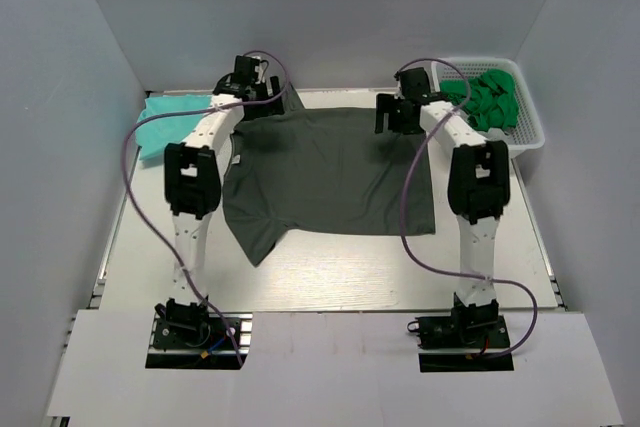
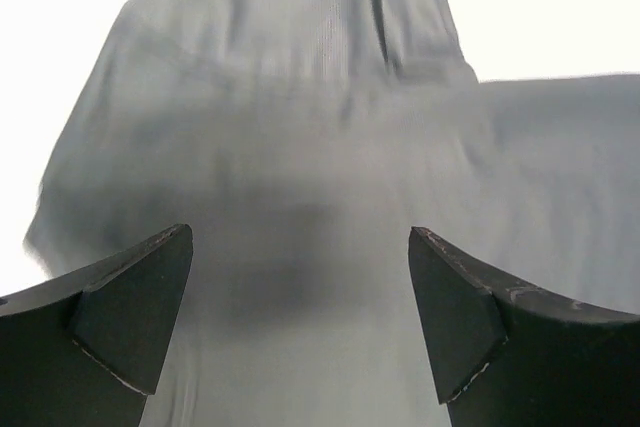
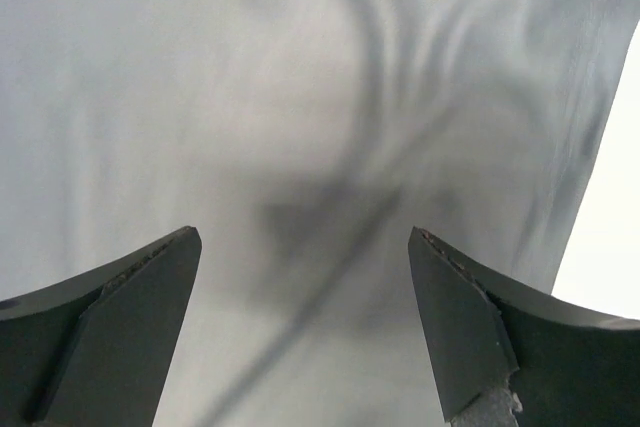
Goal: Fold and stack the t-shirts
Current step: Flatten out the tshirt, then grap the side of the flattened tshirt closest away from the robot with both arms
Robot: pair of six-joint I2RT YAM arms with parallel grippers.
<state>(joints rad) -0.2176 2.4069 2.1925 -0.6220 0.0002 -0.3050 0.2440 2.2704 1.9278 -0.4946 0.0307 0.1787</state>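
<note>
The near side of the t-shirt needs to go over its body. My left gripper will next grab the dark grey-green t-shirt by the end of its near sleeve to fold it.
A dark grey-green t-shirt lies spread flat in the middle of the table, one sleeve pointing toward the near left. My left gripper hovers over its far left corner, open, with only grey cloth under the fingers. Over the shirt's far right edge, my right gripper is also open above wrinkled cloth, nothing between its fingers. A light mint-teal t-shirt lies at the far left of the table. Bright green t-shirts are heaped in a basket.
The white slatted basket stands at the far right corner. Purple cables loop from both arms, the right one over the shirt's right edge. Grey walls close in the table on three sides. Bare tabletop shows in front of the shirt.
</note>
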